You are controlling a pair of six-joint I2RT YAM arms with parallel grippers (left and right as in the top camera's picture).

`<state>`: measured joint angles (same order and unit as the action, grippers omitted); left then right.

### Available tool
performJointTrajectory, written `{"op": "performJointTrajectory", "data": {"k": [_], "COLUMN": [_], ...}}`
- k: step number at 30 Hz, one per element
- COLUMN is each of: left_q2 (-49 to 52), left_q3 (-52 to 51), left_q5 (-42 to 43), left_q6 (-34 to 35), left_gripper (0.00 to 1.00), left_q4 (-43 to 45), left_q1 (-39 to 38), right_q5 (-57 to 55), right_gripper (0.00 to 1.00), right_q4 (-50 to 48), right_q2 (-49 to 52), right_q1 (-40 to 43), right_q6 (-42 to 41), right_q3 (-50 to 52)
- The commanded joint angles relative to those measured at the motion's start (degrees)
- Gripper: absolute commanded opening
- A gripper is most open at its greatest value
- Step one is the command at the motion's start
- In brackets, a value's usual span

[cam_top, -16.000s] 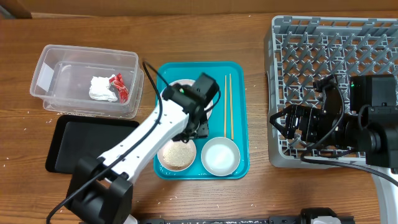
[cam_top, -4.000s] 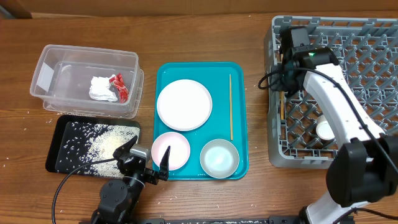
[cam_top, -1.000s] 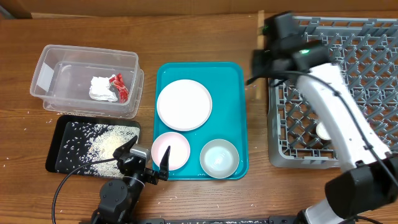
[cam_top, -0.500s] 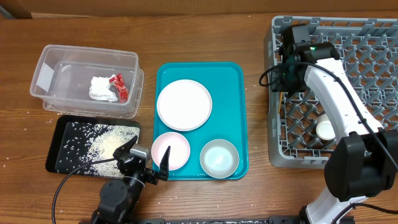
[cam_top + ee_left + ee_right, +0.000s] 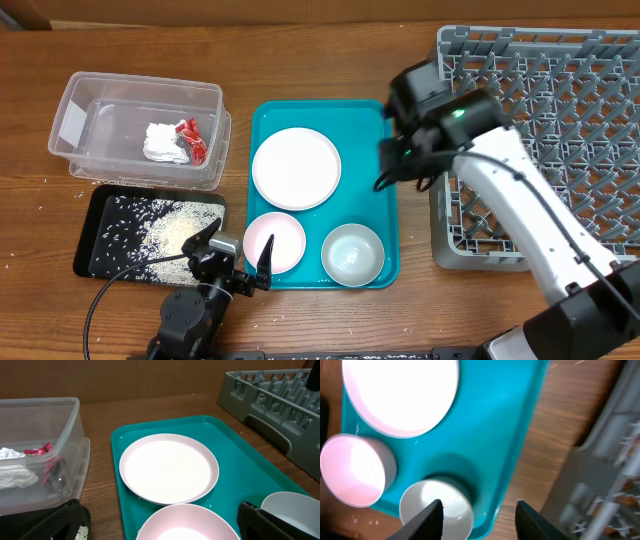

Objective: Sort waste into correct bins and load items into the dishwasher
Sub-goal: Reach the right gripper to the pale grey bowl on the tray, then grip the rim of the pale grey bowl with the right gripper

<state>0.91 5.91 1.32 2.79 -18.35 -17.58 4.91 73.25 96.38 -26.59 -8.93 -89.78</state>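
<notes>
My right gripper grabs the white bowl by its rim on the side nearest the grey dish rack next. The bowl's base stays free to load between the dish rack's wires.
On the teal tray [image 5: 375, 205] sit a round white plate [image 5: 296, 168], a pinkish bowl [image 5: 275, 242] and a white bowl [image 5: 353, 253]. My right gripper [image 5: 397, 162] hangs open and empty over the tray's right edge; its wrist view shows the white bowl [image 5: 437, 507] just below the left finger [image 5: 427, 519]. My left gripper [image 5: 238, 265] rests open at the front, one finger over the black tray and the other over the pinkish bowl [image 5: 185, 522]. The clear tub [image 5: 85, 115] holds the white tissue [image 5: 160, 142] and red wrapper [image 5: 190, 140]. Rice grains [image 5: 165, 235] lie in the black tray [image 5: 95, 262]. The chopsticks are hidden.
The grey dish rack [image 5: 560, 60] fills the right side, its left wall close to the tray. My right arm crosses the rack's front-left part. A few stray grains lie on the wooden table [image 5: 40, 190] left of the black tray.
My right arm has swung from the rack's back-left corner, left and forward, to the teal tray's right edge, and its jaws have gone from shut to open. The left arm has stayed still at the tray's front-left corner, and its jaws have stayed open.
</notes>
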Motion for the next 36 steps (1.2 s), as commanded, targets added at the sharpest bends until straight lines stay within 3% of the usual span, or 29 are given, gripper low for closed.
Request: {"op": "performJointTrajectory", "data": {"k": [1, 5, 12, 17, 21, 24, 30, 34, 36], "left_q2": [-0.7, -0.7, -0.7, -0.7, -0.7, -0.7, -0.7, -0.7, -0.7], "left_q3": [-0.4, -0.4, -0.4, -0.4, -0.4, -0.4, -0.4, -0.4, -0.4], "left_q5": [0.2, 0.2, 0.2, 0.2, 0.2, 0.2, 0.2, 0.2, 0.2], "left_q6": [-0.7, -0.7, -0.7, -0.7, -0.7, -0.7, -0.7, -0.7, -0.7], "left_gripper": [1.0, 1.0, 1.0, 1.0, 1.0, 1.0, 1.0, 1.0, 1.0], "left_q4": [0.3, 0.3, 0.3, 0.3, 0.3, 0.3, 0.3, 0.3, 0.3], "left_q1": [0.3, 0.3, 0.3, 0.3, 0.3, 0.3, 0.3, 0.3, 0.3], "right_q5": [0.3, 2.5, 12.2, 11.6, 6.8, 0.5, 2.3, 2.3, 2.3], "right_gripper": [0.47, 0.42, 0.41, 0.41, 0.28, 0.27, 0.28, 0.06, 0.04], "right_q4": [-1.4, -6.9, -15.8, -17.5, -17.5, -17.7, -21.3, -22.7, -22.5], "right_q2": [-0.3, -0.3, -0.3, -0.3, -0.3, -0.2, -0.2, -0.2, -0.4], "right_q1": [-1.9, -3.3, -6.4, -7.1, -7.1, -7.0, -7.2, -7.2, -7.2], "right_q6": [-0.7, -2.1, 4.9, 2.8, -1.9, -5.1, -5.2, -7.7, -7.9], "right_q3": [6.5, 16.6, 28.2, 29.4, 29.8, 30.2, 31.7, 33.0, 32.5]}}
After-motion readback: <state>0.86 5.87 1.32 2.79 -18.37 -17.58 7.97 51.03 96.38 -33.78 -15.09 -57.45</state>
